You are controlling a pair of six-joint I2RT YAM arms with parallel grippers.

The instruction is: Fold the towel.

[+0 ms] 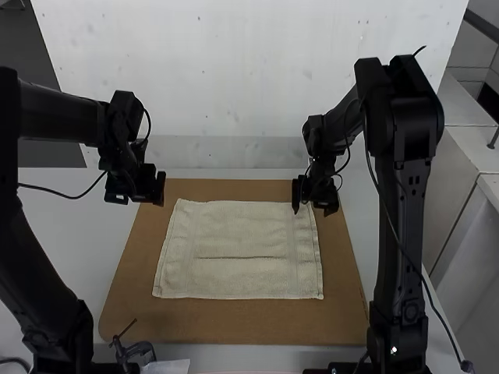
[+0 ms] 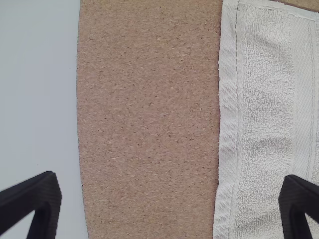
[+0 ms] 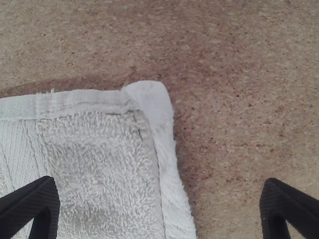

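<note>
My right gripper picks up the cream towel by its hemmed corner (image 3: pixel 150 97) next. Then I fold the towel over its creased middle.
The cream towel (image 1: pixel 238 241) lies spread on the brown board, with a short crease across its middle. My left gripper (image 1: pixel 139 196) hangs open above the board's far left part, left of the towel. In the left wrist view, the left gripper (image 2: pixel 169 199) has its fingers wide apart over board and the side edge of the towel (image 2: pixel 266 114). My right gripper (image 1: pixel 315 204) is over the towel's far right corner. In the right wrist view, the right gripper (image 3: pixel 159 204) stands open above that corner of the towel (image 3: pixel 99 164), holding nothing.
The brown board (image 1: pixel 226 323) extends past the towel on all sides, on a pale table (image 1: pixel 78 234). A white panel (image 1: pixel 234 93) rises behind the table. A small clamp (image 1: pixel 137 352) and a piece of paper (image 1: pixel 168 366) are at the near left edge.
</note>
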